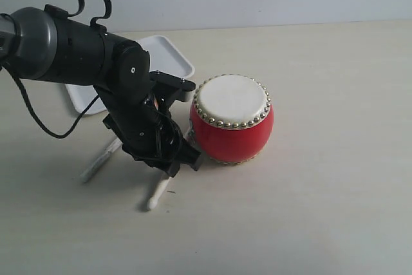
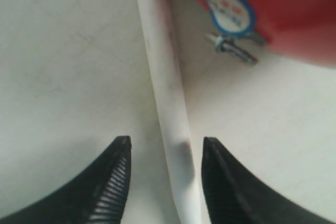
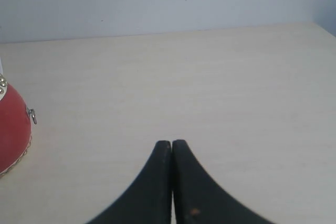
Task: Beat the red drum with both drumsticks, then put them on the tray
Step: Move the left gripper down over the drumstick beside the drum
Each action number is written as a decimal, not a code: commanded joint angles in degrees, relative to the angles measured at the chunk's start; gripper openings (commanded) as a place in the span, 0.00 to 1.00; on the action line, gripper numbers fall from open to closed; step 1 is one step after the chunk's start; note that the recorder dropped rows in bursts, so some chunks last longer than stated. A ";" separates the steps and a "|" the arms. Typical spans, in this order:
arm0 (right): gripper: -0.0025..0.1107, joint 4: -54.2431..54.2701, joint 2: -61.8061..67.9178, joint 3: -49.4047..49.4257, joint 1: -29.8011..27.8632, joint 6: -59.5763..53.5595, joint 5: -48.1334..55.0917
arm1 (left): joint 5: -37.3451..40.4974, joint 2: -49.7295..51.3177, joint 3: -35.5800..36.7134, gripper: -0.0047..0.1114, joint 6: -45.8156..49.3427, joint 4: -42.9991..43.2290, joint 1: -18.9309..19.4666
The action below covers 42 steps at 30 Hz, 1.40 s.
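Note:
My left gripper takes hold of the drumstick by its rounded-tip end's shaft (image 1: 161, 188) next, to beat the red drum (image 1: 233, 132).
The red drum (image 1: 233, 132) stands upright on the table, cream skin up; its red side also shows in the left wrist view (image 2: 294, 9) and the right wrist view (image 3: 10, 124). One drumstick (image 1: 158, 192) lies on the table by the drum's left side, and a second drumstick (image 1: 100, 161) lies further left. My left gripper (image 1: 183, 164) is low over the nearer drumstick (image 2: 168, 77), open (image 2: 166, 142), one finger on each side of it. My right gripper (image 3: 171, 142) is shut and empty above bare table, right of the drum. The white tray (image 1: 172, 56) lies behind my left arm.
My left arm and its cable cover most of the tray and the upper ends of both sticks. A small metal ring fitting (image 2: 231, 45) hangs on the drum's side near the stick. Bare table lies to the right of the drum.

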 commanded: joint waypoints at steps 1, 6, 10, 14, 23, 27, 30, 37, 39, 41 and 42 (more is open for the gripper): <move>0.02 0.04 -0.26 0.10 0.27 0.12 -0.77 | -1.21 -0.11 -0.29 0.41 -1.19 0.14 -0.44; 0.02 0.04 -0.26 0.10 0.27 0.00 -0.77 | -1.89 0.21 -0.29 0.37 -2.26 0.14 -0.44; 0.02 0.04 -0.26 0.10 0.27 0.00 -0.77 | -1.89 0.48 -0.29 0.37 -2.41 0.14 -0.44; 0.02 0.04 -0.26 0.10 0.27 0.00 -0.77 | -1.89 0.48 -0.29 0.37 -2.41 0.14 -0.44; 0.02 0.04 -0.26 0.10 0.27 0.00 -0.77 | -1.93 0.48 -0.29 0.38 -2.40 0.14 -0.44; 0.02 0.04 -0.26 0.10 0.27 0.10 -0.77 | -1.52 1.11 -0.29 0.38 -2.27 0.14 -0.44; 0.02 0.04 -0.26 0.10 0.27 0.10 -0.77 | -1.26 1.94 -0.29 0.38 -2.27 0.14 -0.44; 0.02 0.04 -0.26 0.10 0.27 0.00 -0.77 | -1.77 2.17 -0.29 0.38 -2.27 0.14 -0.44; 0.02 0.04 -0.26 0.10 0.27 0.10 -0.77 | -1.04 2.17 -0.29 0.38 -2.27 0.14 -0.44; 0.02 0.04 -0.26 0.10 0.27 0.10 -0.77 | -0.29 2.17 -0.29 0.38 -2.27 0.14 -0.44; 0.02 0.04 -0.26 0.10 0.27 0.10 -0.77 | 0.26 2.29 -0.29 0.38 -2.27 0.14 -0.44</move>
